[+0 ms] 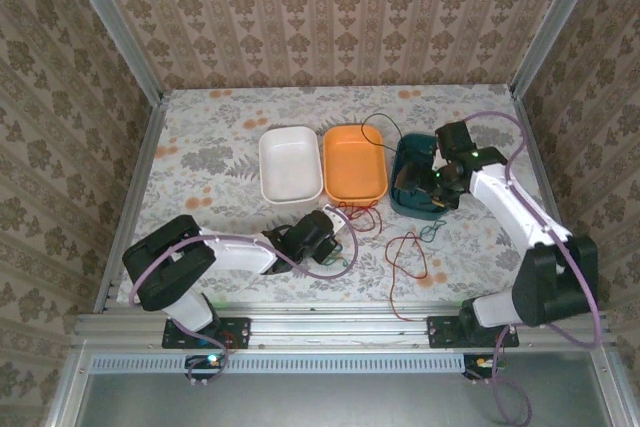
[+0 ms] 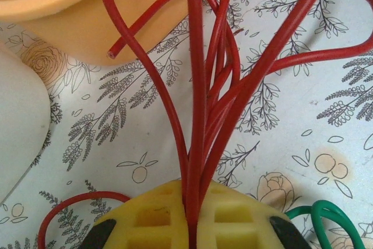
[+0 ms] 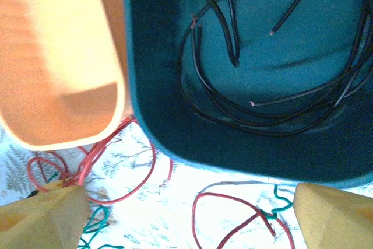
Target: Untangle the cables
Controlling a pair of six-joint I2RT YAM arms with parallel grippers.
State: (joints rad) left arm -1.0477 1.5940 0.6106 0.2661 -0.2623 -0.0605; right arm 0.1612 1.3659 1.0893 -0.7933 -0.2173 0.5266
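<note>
My right gripper is going to lay the black cable inside, so it next needs to grab the cable by its stray part arcing out of the teal bin.
My left gripper is shut, its yellow pads clamped on a bundle of red cables that fan out over the table. From above, the left gripper sits just in front of the orange bin. A green cable lies to its right. My right gripper hangs open over the near edge of the teal bin, nothing between its fingers. Black cables lie coiled inside that bin. A red loop and a green strand lie on the table below the right gripper.
A white bin stands left of the orange one. A black strand arcs out behind the teal bin. Another red loop trails toward the near table edge. Walls close in on three sides.
</note>
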